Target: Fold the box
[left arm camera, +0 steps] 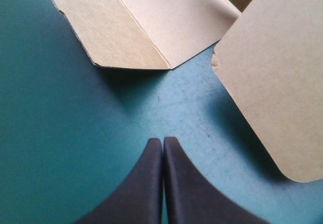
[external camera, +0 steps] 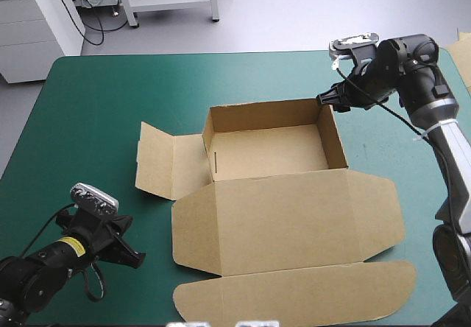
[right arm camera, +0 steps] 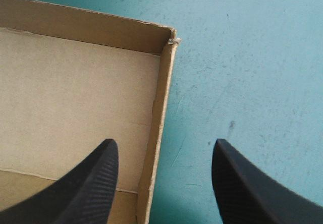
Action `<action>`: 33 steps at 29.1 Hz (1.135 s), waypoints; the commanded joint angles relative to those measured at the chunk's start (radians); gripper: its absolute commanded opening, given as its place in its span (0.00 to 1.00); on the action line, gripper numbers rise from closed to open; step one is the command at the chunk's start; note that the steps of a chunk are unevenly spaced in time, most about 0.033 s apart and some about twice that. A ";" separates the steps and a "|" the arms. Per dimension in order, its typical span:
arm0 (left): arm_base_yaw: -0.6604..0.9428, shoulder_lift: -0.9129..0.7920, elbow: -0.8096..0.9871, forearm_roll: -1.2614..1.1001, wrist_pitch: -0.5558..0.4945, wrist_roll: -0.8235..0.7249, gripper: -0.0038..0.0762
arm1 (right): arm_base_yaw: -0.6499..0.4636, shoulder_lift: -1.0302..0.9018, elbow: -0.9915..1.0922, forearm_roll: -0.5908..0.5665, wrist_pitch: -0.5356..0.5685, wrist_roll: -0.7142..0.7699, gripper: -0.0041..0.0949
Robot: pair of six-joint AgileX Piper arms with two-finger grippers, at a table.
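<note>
The right gripper will take hold of the box by its short raised side (external camera: 333, 137) (right arm camera: 162, 93), so the box's lid stays free to fold over.
The brown box (external camera: 272, 150) lies mid-table as an open tray, three walls raised, its lid (external camera: 294, 224) flat toward the near edge. One side flap (external camera: 158, 161) lies flat on the left. My right gripper (external camera: 324, 99) hovers open at the tray's far right corner. In the right wrist view the right gripper (right arm camera: 164, 168) straddles the right wall (right arm camera: 156, 133), one finger over the tray floor, the other over the cover. My left gripper (external camera: 136, 257) is shut low near the front left. In the left wrist view the left gripper (left arm camera: 163, 143) points at bare cover between the side flap (left arm camera: 146, 27) and the lid's corner (left arm camera: 277, 82).
The teal-green cover (external camera: 96, 106) is bare to the left and far side of the box. A tuck flap (external camera: 294, 294) extends from the lid toward the near edge. More board (external camera: 464, 54) shows at the table's right edge.
</note>
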 commanded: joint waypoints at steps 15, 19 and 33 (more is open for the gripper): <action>0.002 -0.056 -0.028 -0.001 -0.052 -0.011 0.04 | 0.002 0.198 0.063 0.079 0.004 0.029 0.50; 0.002 -0.056 -0.028 -0.003 -0.058 -0.011 0.04 | 0.002 0.216 0.072 0.065 0.004 0.031 0.25; 0.002 -0.056 -0.028 -0.003 -0.057 -0.011 0.04 | 0.002 0.002 0.028 -0.034 0.004 0.048 0.02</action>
